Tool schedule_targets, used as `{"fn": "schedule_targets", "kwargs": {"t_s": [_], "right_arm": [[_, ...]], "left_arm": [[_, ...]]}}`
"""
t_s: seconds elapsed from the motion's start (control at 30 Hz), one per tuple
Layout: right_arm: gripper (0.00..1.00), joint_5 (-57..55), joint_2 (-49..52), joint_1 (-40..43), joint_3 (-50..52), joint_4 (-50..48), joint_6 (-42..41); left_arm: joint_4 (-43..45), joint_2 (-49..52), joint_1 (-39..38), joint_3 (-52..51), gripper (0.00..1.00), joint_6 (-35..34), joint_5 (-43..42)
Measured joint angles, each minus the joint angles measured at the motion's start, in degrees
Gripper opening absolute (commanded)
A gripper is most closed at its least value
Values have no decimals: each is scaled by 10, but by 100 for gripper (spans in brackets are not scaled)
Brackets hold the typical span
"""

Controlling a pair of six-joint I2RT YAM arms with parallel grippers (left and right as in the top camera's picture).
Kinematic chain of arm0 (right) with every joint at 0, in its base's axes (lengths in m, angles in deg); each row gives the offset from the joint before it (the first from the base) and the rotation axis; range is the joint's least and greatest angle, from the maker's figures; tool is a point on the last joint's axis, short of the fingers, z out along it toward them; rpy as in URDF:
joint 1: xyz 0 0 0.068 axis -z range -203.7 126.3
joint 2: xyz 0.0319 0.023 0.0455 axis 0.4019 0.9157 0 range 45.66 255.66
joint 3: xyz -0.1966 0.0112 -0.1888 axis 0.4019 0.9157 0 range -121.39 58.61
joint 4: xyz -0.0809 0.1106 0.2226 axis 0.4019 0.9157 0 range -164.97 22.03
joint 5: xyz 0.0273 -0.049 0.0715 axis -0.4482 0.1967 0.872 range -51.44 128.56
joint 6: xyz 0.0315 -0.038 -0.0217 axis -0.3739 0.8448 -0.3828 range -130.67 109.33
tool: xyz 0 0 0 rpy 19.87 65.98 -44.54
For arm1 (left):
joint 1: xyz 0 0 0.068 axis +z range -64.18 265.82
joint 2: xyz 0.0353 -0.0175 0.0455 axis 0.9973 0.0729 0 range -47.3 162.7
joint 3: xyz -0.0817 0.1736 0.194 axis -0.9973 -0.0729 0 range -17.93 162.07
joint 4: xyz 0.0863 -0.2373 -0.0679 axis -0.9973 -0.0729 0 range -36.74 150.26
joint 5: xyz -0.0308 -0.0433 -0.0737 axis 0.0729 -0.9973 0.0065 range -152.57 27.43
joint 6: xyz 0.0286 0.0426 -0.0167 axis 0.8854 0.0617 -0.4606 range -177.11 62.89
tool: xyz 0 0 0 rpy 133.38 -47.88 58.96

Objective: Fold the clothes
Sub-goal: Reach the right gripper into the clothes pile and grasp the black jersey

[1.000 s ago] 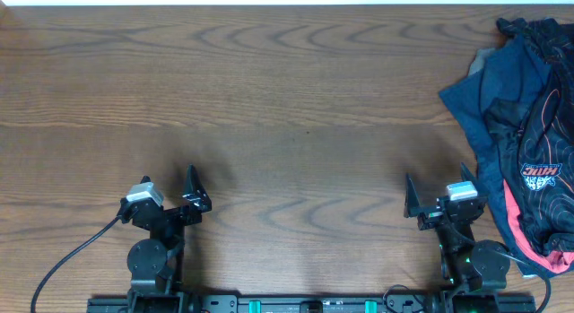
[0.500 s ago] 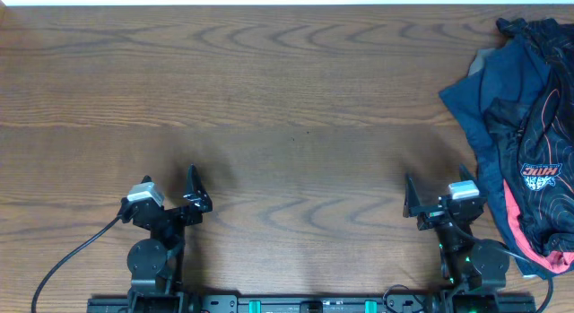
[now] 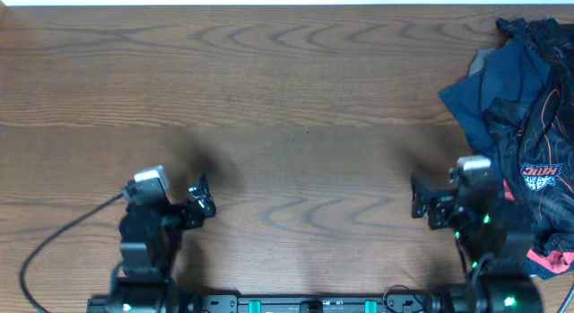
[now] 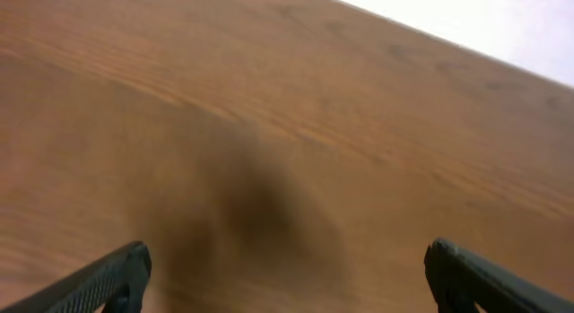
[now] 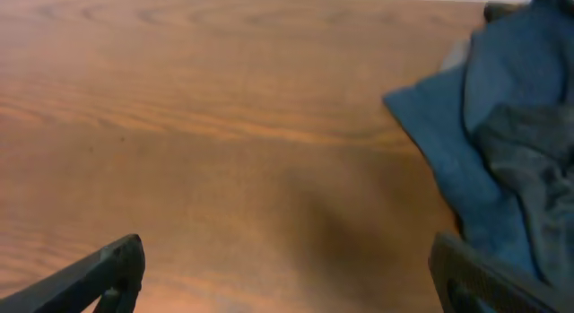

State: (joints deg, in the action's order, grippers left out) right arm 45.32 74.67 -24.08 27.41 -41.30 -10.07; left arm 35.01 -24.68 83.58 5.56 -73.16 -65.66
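The black jersey should be grabbed next by its side near the white logo point(image 3: 519, 162) point(image 5: 546, 225) with my right gripper, so it can be drawn onto empty table for folding.
A heap of clothes lies at the table's right edge. A black jersey point(image 3: 543, 143) with thin orange lines and a white logo is on top, over a navy garment point(image 3: 477, 102) and a coral-red edge point(image 3: 520, 237). In the right wrist view the navy garment point(image 5: 466, 134) and a grey fold point(image 5: 538, 160) show at the right. My right gripper point(image 3: 429, 204) is open and empty just left of the heap; its fingertips point(image 5: 287, 273) frame bare wood. My left gripper point(image 3: 199, 198) is open and empty over bare wood at the front left, and its left wrist view point(image 4: 287, 273) shows only table.
The wooden table point(image 3: 287, 98) spreads between and beyond both arms. A black cable point(image 3: 54, 246) runs from the left arm toward the front edge. The arm bases stand along the front rail point(image 3: 296, 304).
Both arms have lifted and tilted forward from their rest pose; the wrist cameras now sit higher and the grippers have shifted slightly. The clothes have not moved.
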Motion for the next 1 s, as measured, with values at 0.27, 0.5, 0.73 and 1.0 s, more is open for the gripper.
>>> {"fn": "schedule_targets", "kwargs": {"t_s": [0.27,0.5,0.73,1.0], "right_arm": [[99,-22,250,10,-172,139,-2],[99,-161,364,27,-206,160,-58],[95,-305,499,123,-207,166,-124],[82,-332,588,206,-207,143,-149]], "left_arm": [[-115,144,0,170,98,0,-2],[-123,189,0,179,98,0,-2],[-123,196,0,179,98,0,-4],[-123,197,0,179,98,0,-6]]}}
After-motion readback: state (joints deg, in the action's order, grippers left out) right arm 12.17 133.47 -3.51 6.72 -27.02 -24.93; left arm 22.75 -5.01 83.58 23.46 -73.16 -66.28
